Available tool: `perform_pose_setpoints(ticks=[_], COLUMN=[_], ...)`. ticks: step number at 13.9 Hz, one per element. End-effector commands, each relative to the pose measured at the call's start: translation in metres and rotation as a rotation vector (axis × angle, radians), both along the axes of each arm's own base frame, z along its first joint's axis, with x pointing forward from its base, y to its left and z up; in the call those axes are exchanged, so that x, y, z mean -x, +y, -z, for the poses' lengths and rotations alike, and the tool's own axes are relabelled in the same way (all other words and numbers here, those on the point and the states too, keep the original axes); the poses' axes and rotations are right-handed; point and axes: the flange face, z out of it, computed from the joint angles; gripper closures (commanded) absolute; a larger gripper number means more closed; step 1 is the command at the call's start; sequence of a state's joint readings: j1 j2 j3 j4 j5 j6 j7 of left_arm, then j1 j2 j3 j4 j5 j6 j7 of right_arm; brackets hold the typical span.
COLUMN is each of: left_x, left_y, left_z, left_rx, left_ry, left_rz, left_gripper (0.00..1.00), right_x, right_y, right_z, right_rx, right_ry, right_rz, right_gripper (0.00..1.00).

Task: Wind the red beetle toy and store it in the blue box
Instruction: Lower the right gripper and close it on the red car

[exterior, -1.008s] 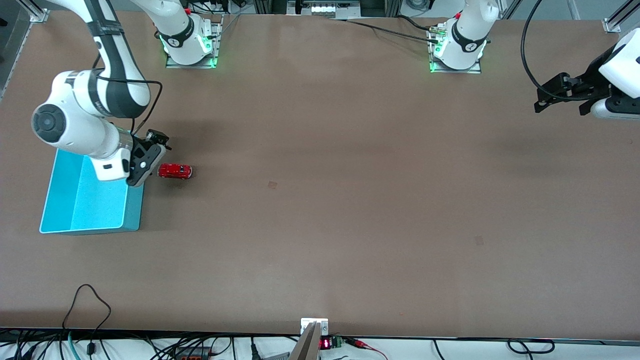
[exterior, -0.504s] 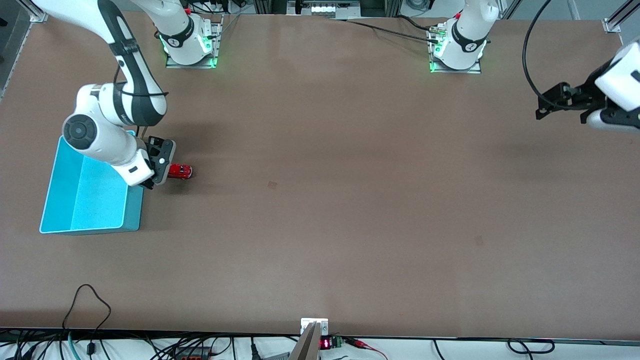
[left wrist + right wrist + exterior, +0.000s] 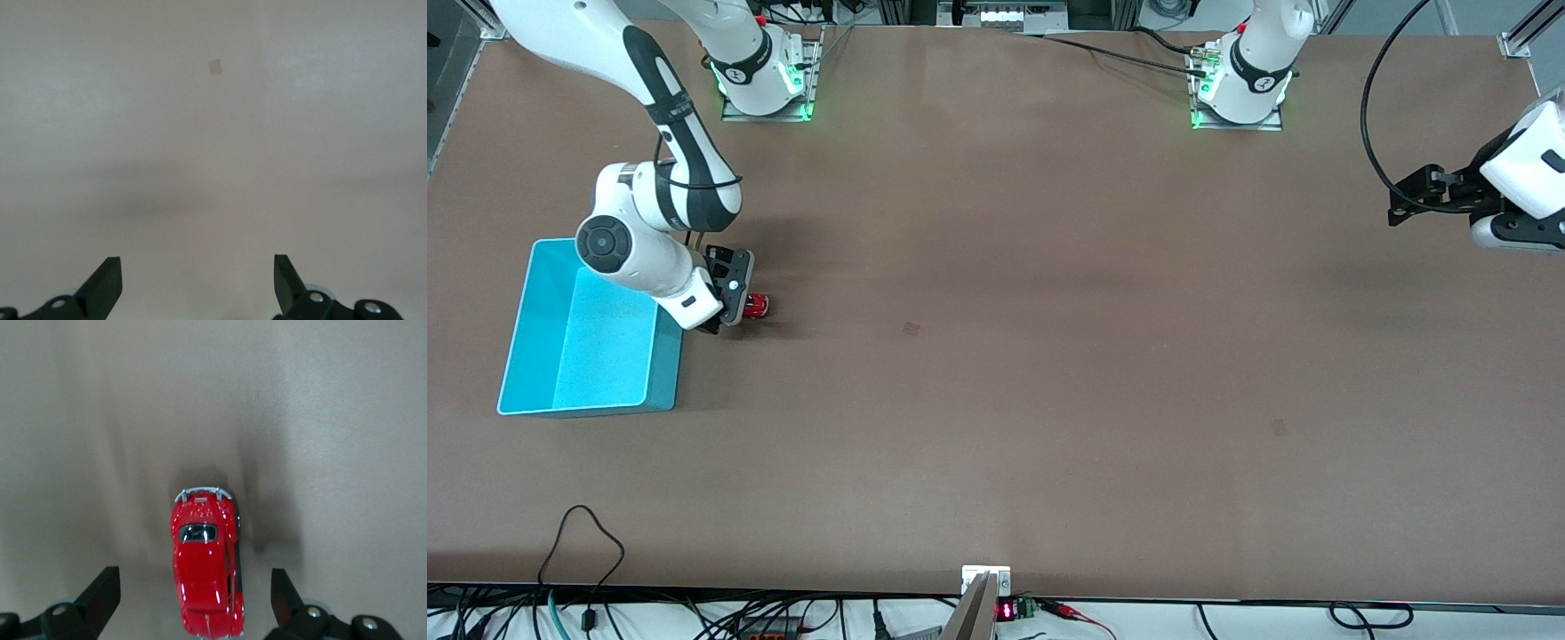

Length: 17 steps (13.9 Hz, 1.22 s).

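Observation:
My right gripper is to grip the red beetle toy [image 3: 757,306] next by its two long sides, so that it can store the toy in the blue box [image 3: 543,356].
The red beetle toy [image 3: 757,306] stands on the table beside the blue box [image 3: 543,356], toward the right arm's end. In the right wrist view the toy [image 3: 207,567] lies between my open fingers, which do not touch it. My right gripper [image 3: 729,307] is low over the toy's box-side end and hides most of it in the front view. My right gripper [image 3: 193,597] is open. My left gripper [image 3: 1400,200] hangs open and empty over the left arm's end of the table; in the left wrist view it [image 3: 198,280] shows only bare table.
The blue box's wall [image 3: 663,356] stands close beside the right gripper. A small dark mark [image 3: 911,328] lies on the brown table near its middle. Cables run along the table's front edge.
My right gripper has moved off the box toward the toy and come down over it, covering most of it. The left arm has shifted slightly.

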<state>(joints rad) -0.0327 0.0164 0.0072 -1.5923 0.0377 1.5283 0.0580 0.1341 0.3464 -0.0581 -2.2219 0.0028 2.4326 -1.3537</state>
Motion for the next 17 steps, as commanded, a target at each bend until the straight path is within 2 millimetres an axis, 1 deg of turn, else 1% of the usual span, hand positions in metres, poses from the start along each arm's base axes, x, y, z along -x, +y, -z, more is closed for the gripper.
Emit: perform_pose_setpoints(ticks=[1, 7, 8, 9, 10, 11, 13, 14, 15, 17], left_x=[0.004, 0.002, 0.002, 0.002, 0.002, 0.002, 0.003, 0.003, 0.003, 0.003], left_y=[-0.010, -0.005, -0.006, -0.009, -0.010, -0.010, -0.010, -0.010, -0.010, -0.010], left_z=[-0.008, -0.007, -0.007, -0.007, -0.007, -0.007, -0.007, -0.007, -0.007, -0.007], left_rx=[-0.024, -0.021, -0.021, -0.019, -0.019, -0.019, -0.019, -0.019, -0.019, -0.019], left_ry=[-0.006, -0.005, -0.005, -0.005, -0.005, -0.005, -0.004, -0.004, -0.004, -0.004], left_rz=[0.038, 0.029, 0.030, 0.035, 0.036, 0.036, 0.036, 0.036, 0.038, 0.038], left_gripper=[0.00, 0.00, 0.00, 0.00, 0.00, 0.00, 0.00, 0.00, 0.00, 0.00], right_x=[0.005, 0.009, 0.009, 0.010, 0.011, 0.011, 0.010, 0.010, 0.009, 0.004], right_y=[0.001, 0.004, 0.004, 0.003, 0.002, 0.002, 0.002, 0.002, 0.002, 0.004], right_z=[0.016, 0.027, 0.026, 0.026, 0.026, 0.024, 0.023, 0.023, 0.021, 0.003], right_rx=[-0.005, -0.008, -0.009, -0.009, -0.010, -0.010, -0.010, -0.010, -0.011, -0.013], right_ry=[-0.033, -0.023, -0.021, -0.020, -0.020, -0.023, -0.026, -0.026, -0.029, -0.058], right_rz=[-0.074, -0.099, -0.098, -0.096, -0.096, -0.098, -0.098, -0.098, -0.098, -0.092], right_gripper=[0.00, 0.00, 0.04, 0.13, 0.30, 0.46, 0.52, 0.58, 0.60, 0.68])
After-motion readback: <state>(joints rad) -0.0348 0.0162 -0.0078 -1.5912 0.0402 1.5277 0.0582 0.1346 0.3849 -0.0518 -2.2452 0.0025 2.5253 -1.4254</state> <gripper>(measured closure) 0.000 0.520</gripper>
